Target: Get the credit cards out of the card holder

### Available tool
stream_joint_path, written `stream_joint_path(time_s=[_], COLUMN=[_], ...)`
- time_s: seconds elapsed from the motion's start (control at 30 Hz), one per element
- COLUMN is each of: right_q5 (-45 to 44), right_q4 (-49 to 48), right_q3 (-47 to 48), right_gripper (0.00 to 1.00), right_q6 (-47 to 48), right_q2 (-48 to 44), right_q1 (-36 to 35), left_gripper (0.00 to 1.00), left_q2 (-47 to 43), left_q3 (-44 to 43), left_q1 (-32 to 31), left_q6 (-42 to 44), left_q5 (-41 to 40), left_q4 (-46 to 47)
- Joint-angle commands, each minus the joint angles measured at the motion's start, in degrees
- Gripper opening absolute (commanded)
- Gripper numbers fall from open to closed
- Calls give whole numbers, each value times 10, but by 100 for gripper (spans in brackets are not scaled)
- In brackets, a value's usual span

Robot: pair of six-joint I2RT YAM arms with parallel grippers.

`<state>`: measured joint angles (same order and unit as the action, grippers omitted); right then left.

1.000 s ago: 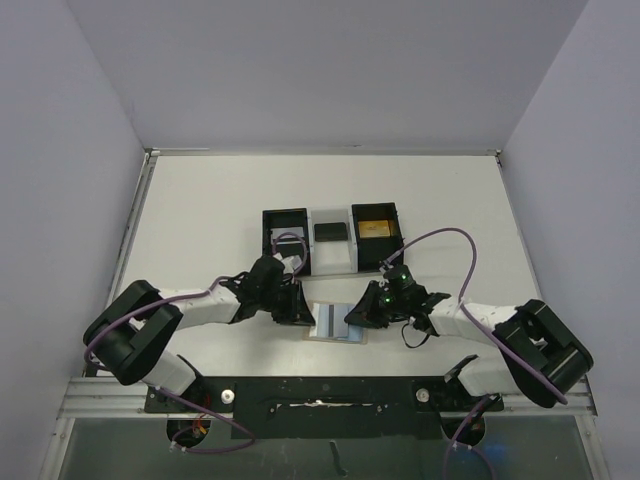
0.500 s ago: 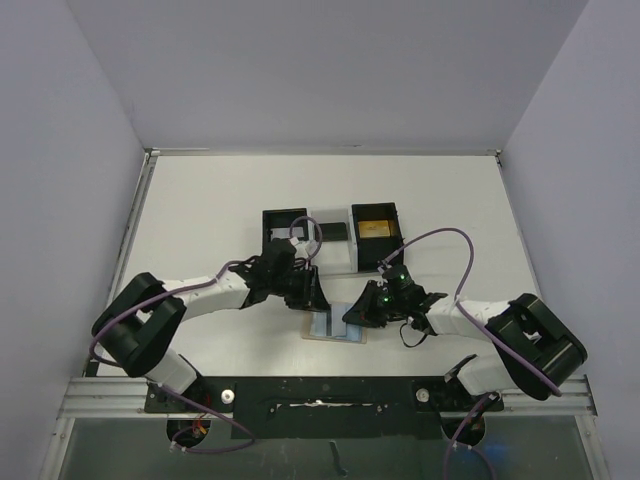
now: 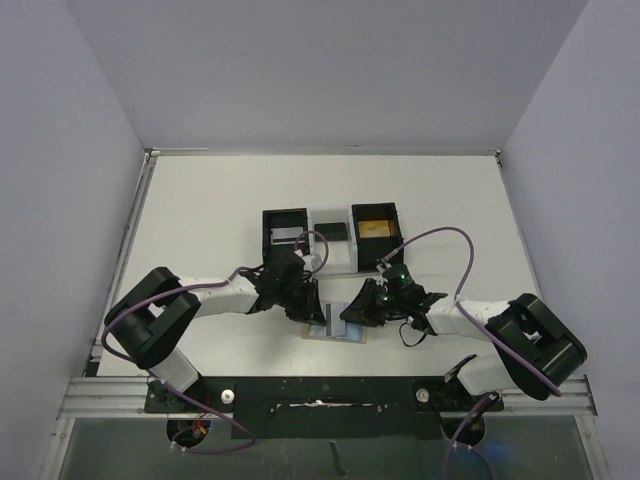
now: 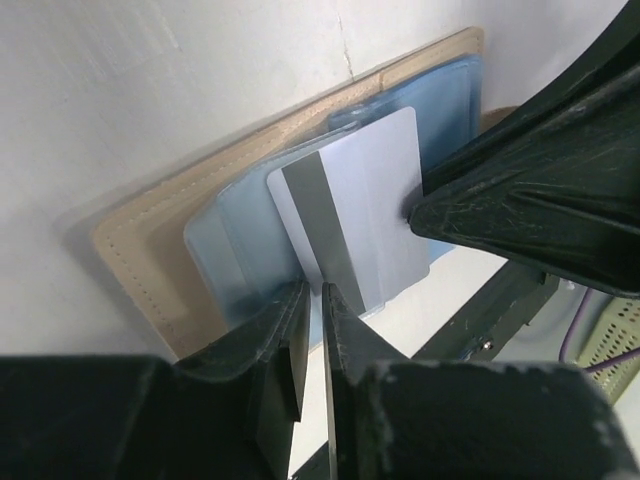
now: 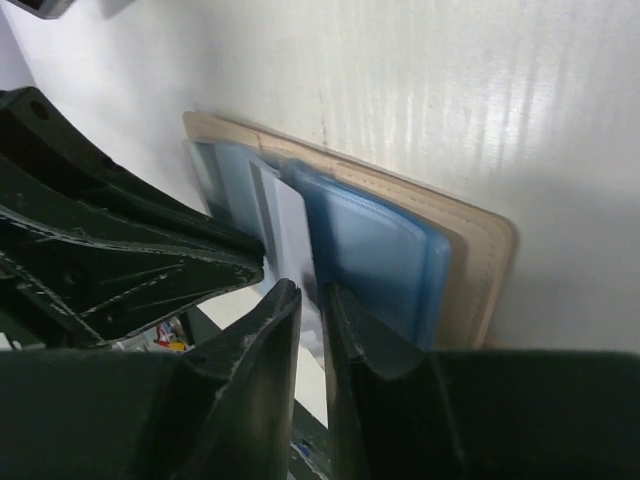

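The pale credit card needs its other end free to come out of the holder, so my right gripper should grab it by its exposed long edge [image 3: 337, 320] [image 5: 295, 232].
The tan card holder [image 3: 337, 330] lies open near the table's front edge, its blue-grey panels facing up. A pale credit card [image 4: 360, 220] with a grey stripe sticks out of the left panel over the middle fold. My left gripper [image 4: 312, 290] comes in from the left [image 3: 316, 312], its fingertips against the card but not gripping it. My right gripper [image 5: 312, 290] comes in from the right [image 3: 347, 316], with only a slit between its jaws and the same card [image 5: 290, 225] in that slit. One of its fingers rests beside the right blue panel [image 5: 370, 250].
A black-and-white three-compartment tray [image 3: 267, 236] stands just behind the holder. A dark card [image 3: 330, 231] lies in its middle bay and a gold card [image 3: 375, 230] in its right bay. Both grippers crowd the holder, tips almost touching. Purple cables loop off both wrists.
My left gripper shifted a little sideways over the holder. My right gripper stayed put.
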<state>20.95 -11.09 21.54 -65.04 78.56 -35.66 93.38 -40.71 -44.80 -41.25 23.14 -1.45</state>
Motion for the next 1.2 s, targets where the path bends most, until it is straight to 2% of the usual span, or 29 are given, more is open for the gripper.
stream_joint_path(time_s=[0.0,0.13,0.43,0.6,1.03,1.17], right_q5=[16,15,9,7,10,12], right_q4=[-65,-83,-109,-95,-164,-153], right_q3=[21,36,21,4,-21,-23], right_gripper=[21,25,12,9,22,11], right_q6=[-12,-16,-25,-17,-58,-50], right_q2=[8,39,41,17,24,27], right_q1=[-9,-24,-29,-26,-27,-29], left_gripper=[12,9,7,7,7,7], left_q2=[-6,4,-5,-8,-9,-10], left_q3=[23,28,23,28,42,41], left_q1=[-1,-4,-5,-5,-6,-6], left_q6=[17,21,10,5,-1,-2], left_q5=[-83,-76,-103,-93,-58,-57], left_q4=[-34,-33,-49,-38,-7,-8])
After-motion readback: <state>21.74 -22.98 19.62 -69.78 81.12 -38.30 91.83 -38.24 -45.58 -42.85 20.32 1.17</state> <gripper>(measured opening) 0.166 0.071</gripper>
